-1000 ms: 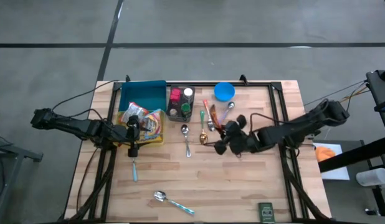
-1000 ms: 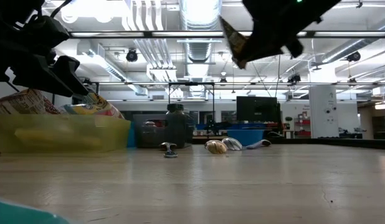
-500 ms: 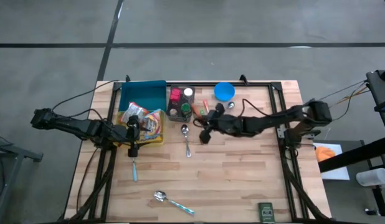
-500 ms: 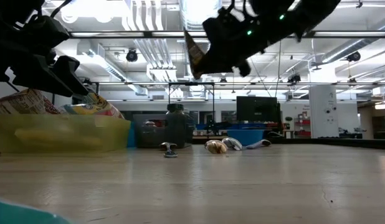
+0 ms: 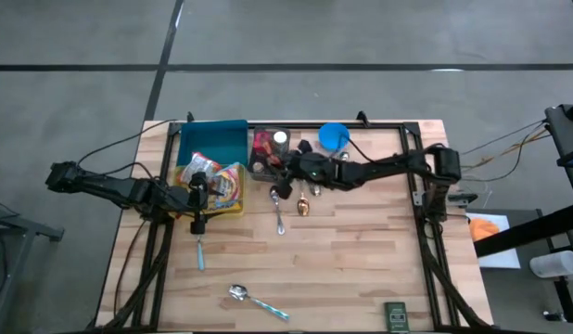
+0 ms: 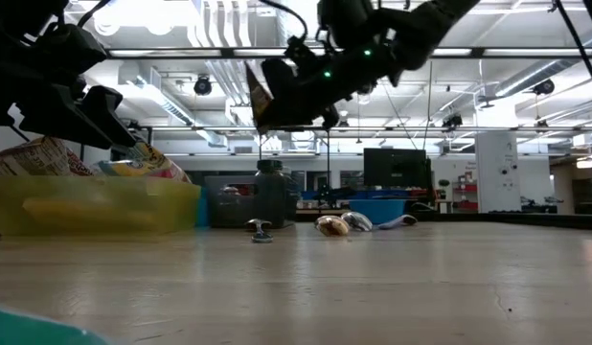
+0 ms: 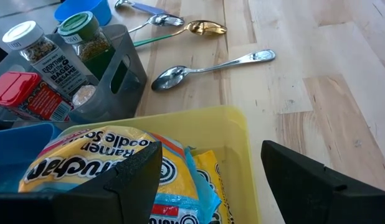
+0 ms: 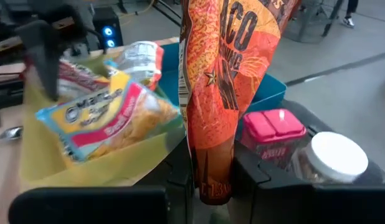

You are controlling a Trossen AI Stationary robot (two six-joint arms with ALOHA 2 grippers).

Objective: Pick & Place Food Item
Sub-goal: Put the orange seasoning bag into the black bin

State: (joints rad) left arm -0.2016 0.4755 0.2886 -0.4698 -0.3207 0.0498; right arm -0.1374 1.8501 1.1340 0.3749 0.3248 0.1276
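Note:
The orange packet is hanging above the spice caddy [image 5: 266, 158] beside the pink-lidded box. My right gripper should keep holding the packet and lower it about 8 cm first, then let go.
An orange taco-seasoning packet [image 8: 220, 74] hangs in the air above the grey spice caddy [image 5: 266, 158], with my right gripper [image 8: 212, 180] shut on it. The low view shows the packet [image 6: 259, 99] high above the table. Just left of the caddy stands a yellow bin [image 5: 233, 206] holding ramen packets [image 7: 99, 162]. Behind it is a blue bin [image 5: 212, 141]. My left gripper [image 7: 211, 180] stands open above the yellow bin's near right corner, holding nothing. My right gripper pinches one narrow end of the orange packet [image 8: 212, 163] between its two fingers. The fingers come nearly level from the table's right. The packet sticks out ahead of the fingers toward the yellow bin, lifted clear of everything.
The caddy holds spice jars [image 8: 329, 158] and a pink-lidded box [image 8: 273, 127]. A blue bowl [image 5: 334, 136] sits at the far edge. Spoons [image 5: 278, 206] lie mid-table, a teal-handled spoon [image 5: 256, 299] near the front, a small green item [image 5: 395, 315] at front right.
My right gripper has swung from the table's middle right toward its left and far side, carrying the orange packet, and now stands over the spice caddy. The packet has stayed in the hold and clear of the table.

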